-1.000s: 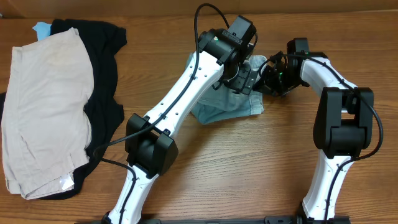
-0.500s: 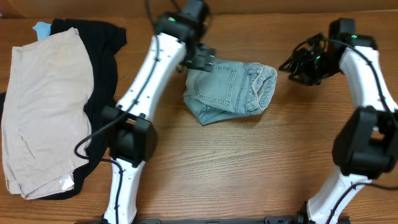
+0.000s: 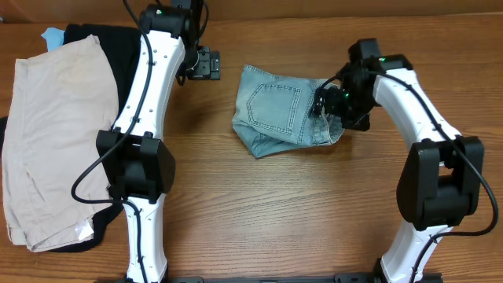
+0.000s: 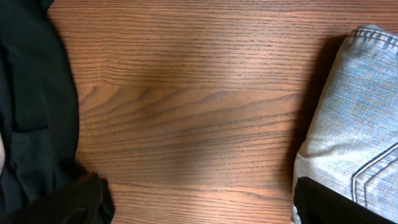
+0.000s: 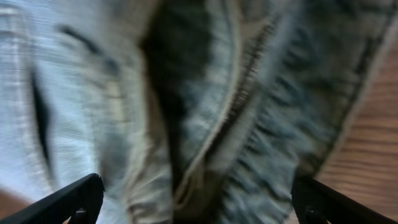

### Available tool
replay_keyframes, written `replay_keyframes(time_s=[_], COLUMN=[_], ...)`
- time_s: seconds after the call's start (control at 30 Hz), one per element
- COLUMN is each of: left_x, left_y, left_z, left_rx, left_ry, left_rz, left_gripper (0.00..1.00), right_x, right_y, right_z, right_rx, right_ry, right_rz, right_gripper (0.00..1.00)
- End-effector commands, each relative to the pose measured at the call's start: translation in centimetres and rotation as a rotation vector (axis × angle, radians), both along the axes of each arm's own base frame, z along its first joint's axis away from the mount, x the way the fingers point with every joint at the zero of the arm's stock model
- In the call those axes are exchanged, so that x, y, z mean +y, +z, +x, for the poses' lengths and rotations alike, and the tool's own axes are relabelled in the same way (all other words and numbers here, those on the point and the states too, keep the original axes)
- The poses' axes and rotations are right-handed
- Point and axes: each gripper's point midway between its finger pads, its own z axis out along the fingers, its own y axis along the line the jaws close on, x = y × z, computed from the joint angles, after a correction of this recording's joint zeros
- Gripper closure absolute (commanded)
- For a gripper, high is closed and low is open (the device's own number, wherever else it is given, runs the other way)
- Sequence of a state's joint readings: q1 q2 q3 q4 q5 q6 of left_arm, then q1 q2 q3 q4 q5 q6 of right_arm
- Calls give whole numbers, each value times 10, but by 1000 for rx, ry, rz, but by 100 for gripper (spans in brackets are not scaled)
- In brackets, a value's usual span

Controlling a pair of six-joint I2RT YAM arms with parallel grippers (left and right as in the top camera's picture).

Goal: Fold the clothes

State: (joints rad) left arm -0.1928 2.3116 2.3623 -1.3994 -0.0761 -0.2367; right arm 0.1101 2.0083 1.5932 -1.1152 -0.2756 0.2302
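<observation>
The denim shorts (image 3: 283, 116) are to be set aside still folded, so the right gripper should next grab them across the layers at their bunched end (image 3: 331, 124).
The clothes, a pair of light-blue denim shorts (image 3: 283, 116), lie folded in a small bundle at the table's middle back, a stitched pocket facing up. My left gripper (image 3: 206, 64) hangs open over bare wood just left of them. In the left wrist view the shorts' edge (image 4: 360, 106) fills the right side, and the left gripper (image 4: 202, 205) has nothing between its fingers. My right gripper (image 3: 330, 106) is at the bundle's bunched right end. The right wrist view is blurred denim (image 5: 205, 106), with the right gripper (image 5: 199, 205) spread wide over it.
Beige shorts (image 3: 55, 134) lie spread at the far left on top of a black garment (image 3: 130, 86), whose edge also shows as black cloth (image 4: 31, 106) in the left wrist view. A blue scrap (image 3: 52, 35) peeks out behind them. Both arm bases stand at the table's front.
My left arm has swung left, off the shorts, to bare wood. My right gripper has gone from shut to open, pulled away right, then come back onto the shorts' right end.
</observation>
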Motion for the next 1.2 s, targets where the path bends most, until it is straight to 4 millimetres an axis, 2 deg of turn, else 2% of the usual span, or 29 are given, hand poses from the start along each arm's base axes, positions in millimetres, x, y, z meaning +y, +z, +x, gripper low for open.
replay_keyframes(time_s=[0.0,0.13,0.37,0.8,0.93,1.17], left_x=[0,0,0,-5,-6,-6], left_y=[19,19,19,17,17,17], left_z=[-3,-3,-3,-7,-7,-7], left_rx=[-37,-37,-35,-20,-23,-23], left_ry=[1,1,0,-10,-13,-14], left_rz=[1,1,1,4,3,3], left_gripper=[0,0,0,0,0,0], right_x=[-31,-30,-10,16,23,39], right_y=[-22,-32,-44,-63,-65,-63], right_z=[2,8,3,-33,-39,-22], right_rx=[6,-29,-26,65,77,-9], right_ry=[-99,-101,-75,14,31,54], right_rz=[-183,-175,-55,96,111,140], right_gripper=[0,0,0,11,23,76])
